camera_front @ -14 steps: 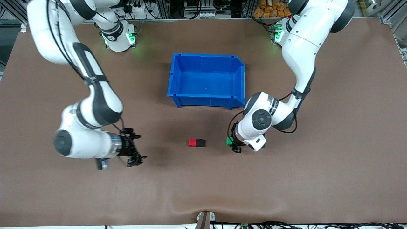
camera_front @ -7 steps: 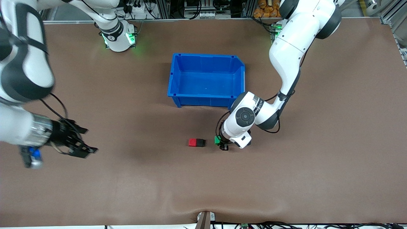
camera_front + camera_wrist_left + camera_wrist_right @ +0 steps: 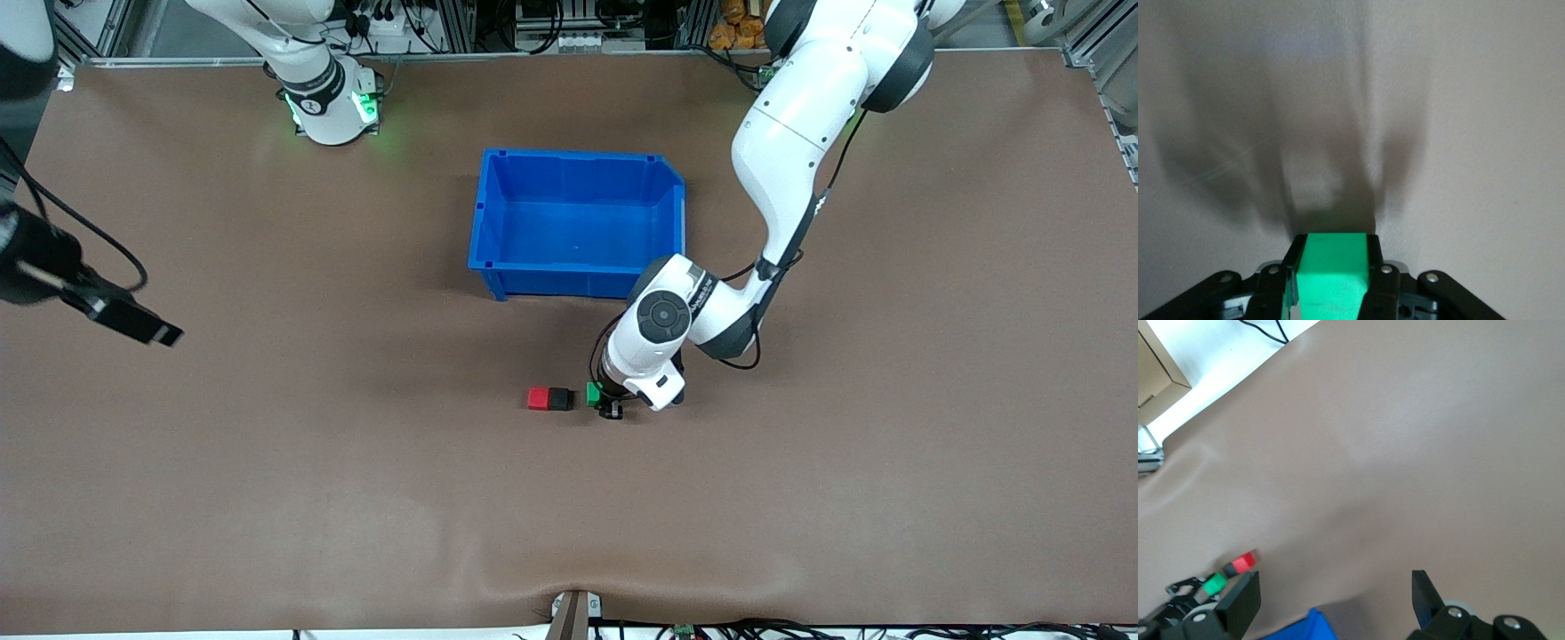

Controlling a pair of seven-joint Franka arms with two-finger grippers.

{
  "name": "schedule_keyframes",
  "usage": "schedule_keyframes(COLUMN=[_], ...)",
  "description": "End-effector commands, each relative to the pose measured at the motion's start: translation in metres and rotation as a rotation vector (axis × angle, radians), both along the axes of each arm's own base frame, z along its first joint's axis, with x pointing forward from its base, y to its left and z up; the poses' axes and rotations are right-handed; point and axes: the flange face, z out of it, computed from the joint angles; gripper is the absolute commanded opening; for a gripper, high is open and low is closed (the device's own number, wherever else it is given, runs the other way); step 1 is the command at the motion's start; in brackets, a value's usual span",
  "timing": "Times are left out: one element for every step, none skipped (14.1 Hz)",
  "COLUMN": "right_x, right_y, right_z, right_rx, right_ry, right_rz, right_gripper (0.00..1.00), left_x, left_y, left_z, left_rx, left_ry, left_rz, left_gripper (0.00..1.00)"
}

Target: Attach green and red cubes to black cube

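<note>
The green cube still has a gap to the black cube's free side, so my left gripper should move it toward that side before releasing it.
The red cube (image 3: 537,398) and black cube (image 3: 560,399) sit joined side by side on the brown table, nearer the front camera than the blue bin. My left gripper (image 3: 606,402) is shut on the green cube (image 3: 594,394), low at the table, with a small gap to the black cube's free side. In the left wrist view the green cube (image 3: 1335,267) fills the space between the fingers (image 3: 1381,280). My right gripper (image 3: 142,324) is open, empty and raised over the right arm's end of the table. Its wrist view shows the red cube (image 3: 1243,563) and green cube (image 3: 1213,585) far off.
The blue bin (image 3: 578,280) stands empty, farther from the front camera than the cubes; its corner (image 3: 1308,627) shows in the right wrist view. The left arm's wrist (image 3: 667,316) hangs beside the bin's front corner.
My left gripper has carried the green cube toward the black cube, closing most of the gap. My right arm has drawn back and up toward its end of the table.
</note>
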Motion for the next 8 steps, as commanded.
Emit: schedule_keyframes(right_x=[-0.035,-0.046,-0.05,-0.06,-0.066,-0.074,-0.082,-0.086], right_y=[-0.002,-0.009,-0.019,-0.037,-0.054,-0.071,-0.083,-0.089], right_z=[0.018,0.022,0.024,0.028,0.028,0.034,0.035,0.034], right_rx=[-0.045,-0.06,-0.071,-0.079,-0.075,-0.074,-0.059,-0.048], right_ry=[0.023,0.047,0.056,0.095,0.127,0.135,0.152,0.168], right_rz=[0.015,0.003,0.017,0.077,0.168,0.209,0.236,0.25], right_gripper=[1.0,1.0,1.0,1.0,1.0,1.0,1.0,1.0], left_x=[0.003,0.003,0.005,0.006,0.007,0.009,0.013,0.01], left_y=[-0.01,-0.014,-0.016,-0.018,-0.019,-0.021,-0.02,-0.023], left_z=[-0.002,-0.002,-0.003,-0.004,-0.006,-0.006,-0.004,-0.007], left_rx=[0.003,0.005,0.003,-0.001,-0.004,-0.015,-0.018,-0.012], left_ry=[-0.028,-0.036,-0.039,-0.042,-0.045,-0.059,-0.074,-0.074], left_rz=[0.009,0.005,0.006,0.008,0.013,0.014,0.019,0.014], left_gripper=[0.0,0.0,0.0,0.0,0.0,0.0,0.0,0.0])
